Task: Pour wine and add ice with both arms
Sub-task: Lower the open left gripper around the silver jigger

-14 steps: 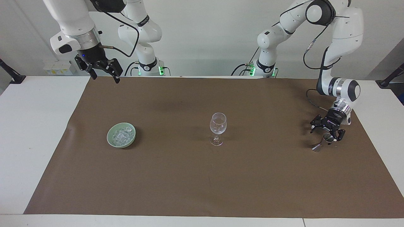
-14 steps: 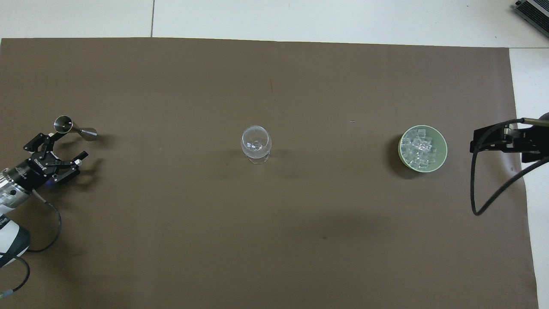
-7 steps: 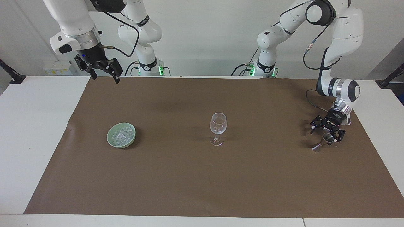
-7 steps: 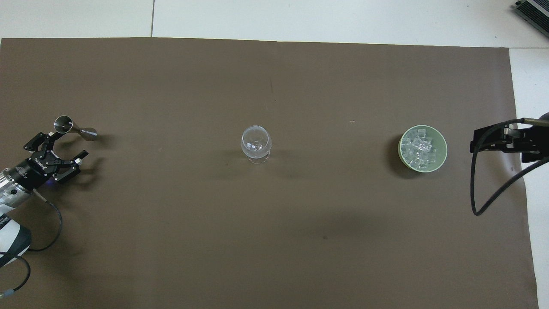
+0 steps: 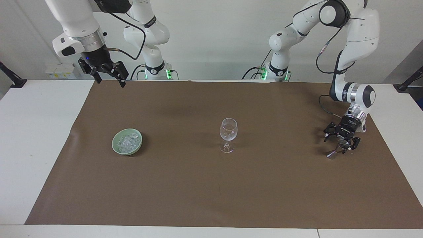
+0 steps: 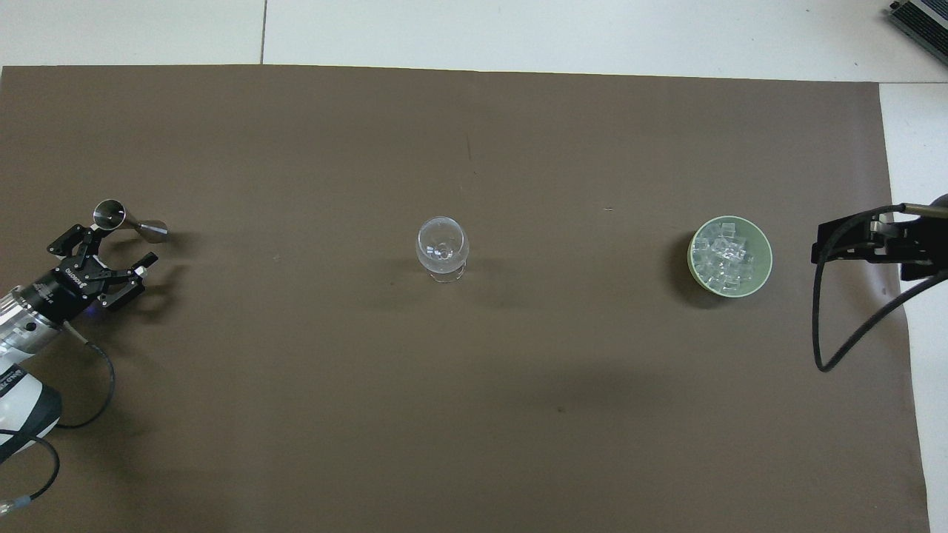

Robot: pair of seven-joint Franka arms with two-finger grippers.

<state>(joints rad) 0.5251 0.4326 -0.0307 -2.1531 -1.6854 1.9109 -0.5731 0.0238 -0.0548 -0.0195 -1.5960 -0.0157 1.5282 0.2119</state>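
The left gripper grabs the jigger by its narrow middle (image 6: pixel 135 223) next, since both cups of the jigger slope outward toward their rims.
A clear stemmed glass (image 5: pixel 228 134) (image 6: pixel 442 248) stands upright mid-mat and looks empty. The ice (image 5: pixel 127 142) (image 6: pixel 726 255) lies as several clear cubes in a pale green bowl (image 5: pixel 115 147) (image 6: pixel 765 259) toward the right arm's end. A small metal jigger (image 5: pixel 337 148) (image 6: pixel 130 223) stands toward the left arm's end. My left gripper (image 5: pixel 341 140) (image 6: pixel 104 248) hangs low right beside the jigger's upper cup, open; contact cannot be told. High over the mat's side edge, just past the bowl, my right gripper (image 5: pixel 110 81) (image 6: pixel 822 248) waits, open and empty. Wine is out of view.
A brown mat (image 5: pixel 211 198) (image 6: pixel 474 414) covers most of the white table (image 5: pixel 36 132). A black cable (image 6: pixel 837 348) loops down from the right wrist over the mat's edge, beside the bowl.
My left gripper has shifted slightly closer to the jigger and its fingers have stayed just as wide open. The right arm, glass and bowl have not moved.
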